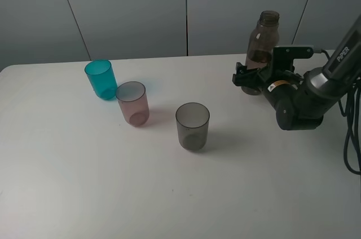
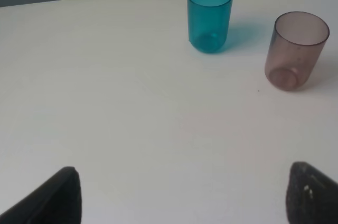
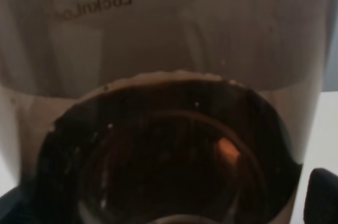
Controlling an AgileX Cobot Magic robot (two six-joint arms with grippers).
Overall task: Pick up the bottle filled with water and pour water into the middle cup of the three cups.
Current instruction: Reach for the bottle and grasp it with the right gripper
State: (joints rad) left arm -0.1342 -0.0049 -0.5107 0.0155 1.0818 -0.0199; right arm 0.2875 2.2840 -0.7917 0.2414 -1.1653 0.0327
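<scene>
The smoky brown bottle needs to be grabbed by its lower body (image 1: 254,81) next, so my right gripper can pour water into the middle cup (image 1: 133,103).
The smoky brown bottle (image 1: 264,44) stands upright at the far right of the table and holds some water. My right gripper (image 1: 252,79) is at its lower body, open, with a jaw on each side. In the right wrist view the bottle (image 3: 169,129) fills the frame between the two fingertips (image 3: 323,195). The three cups stand in a diagonal row: the teal cup (image 1: 101,79), the pale pink-mauve middle cup (image 1: 133,103) and the smoky grey cup (image 1: 192,126). My left gripper (image 2: 182,197) is open and empty, well above the table, facing the teal cup (image 2: 209,17) and the middle cup (image 2: 296,49).
The white table (image 1: 84,182) has its back edge along a grey panelled wall. The right arm's black body (image 1: 299,101) and its cables (image 1: 352,137) lie at the right edge. The left arm does not show in the high view.
</scene>
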